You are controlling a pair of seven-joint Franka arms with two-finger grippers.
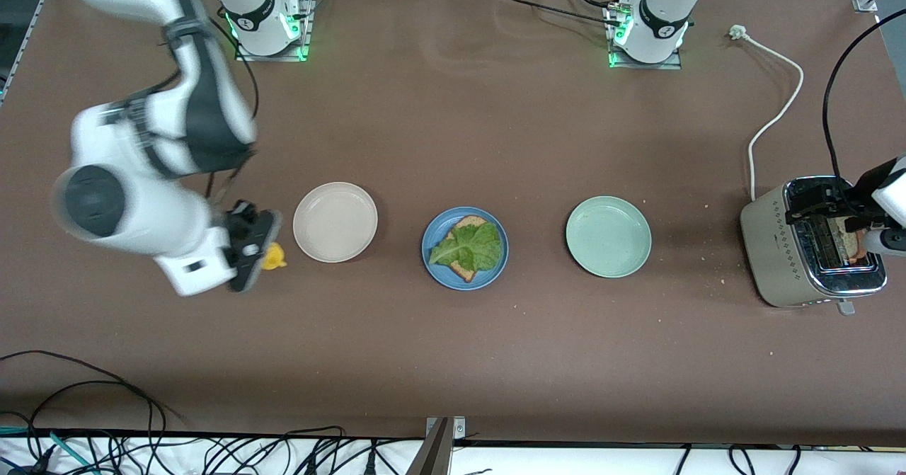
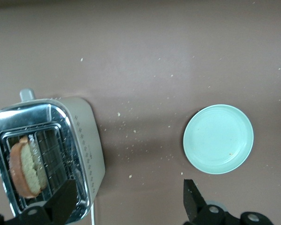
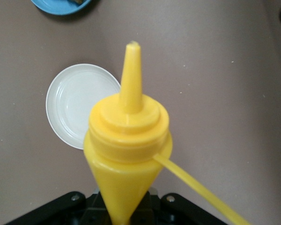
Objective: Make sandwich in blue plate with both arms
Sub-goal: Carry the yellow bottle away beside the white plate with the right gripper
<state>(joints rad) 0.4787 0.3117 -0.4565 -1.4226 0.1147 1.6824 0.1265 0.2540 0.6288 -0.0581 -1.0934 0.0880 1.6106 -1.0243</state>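
Observation:
My left gripper grabs the bread slice by its crust edge point(image 1: 852, 242) next, to top the lettuce on the blue plate point(image 1: 433, 240).
On the blue plate point(image 1: 433, 240) at the table's middle lies one brown bread slice point(image 1: 468, 224) with a ruffled green lettuce leaf point(image 1: 471, 247) on top. Another bread slice point(image 2: 22, 167) stands in a slot of the toaster point(image 1: 786, 241). My left gripper point(image 2: 127, 202) hangs open over the toaster's edge, nothing between its fingers point(image 2: 192, 199); the front view shows this gripper point(image 1: 846, 221) above the slots. My right gripper point(image 1: 256, 247) is shut on a yellow squeeze bottle point(image 3: 128, 140), over the table beside the beige plate point(image 1: 335, 221), toward the right arm's end. The bottle's nozzle point(image 1: 274, 256) points up.
A pale green plate point(image 1: 608, 236) sits between the blue plate and the toaster, also in the left wrist view point(image 2: 218, 138). The toaster's white cord point(image 1: 775, 117) runs toward the left arm's base. Crumbs dot the table near the toaster. Loose cables lie along the table's edge nearest the front camera.

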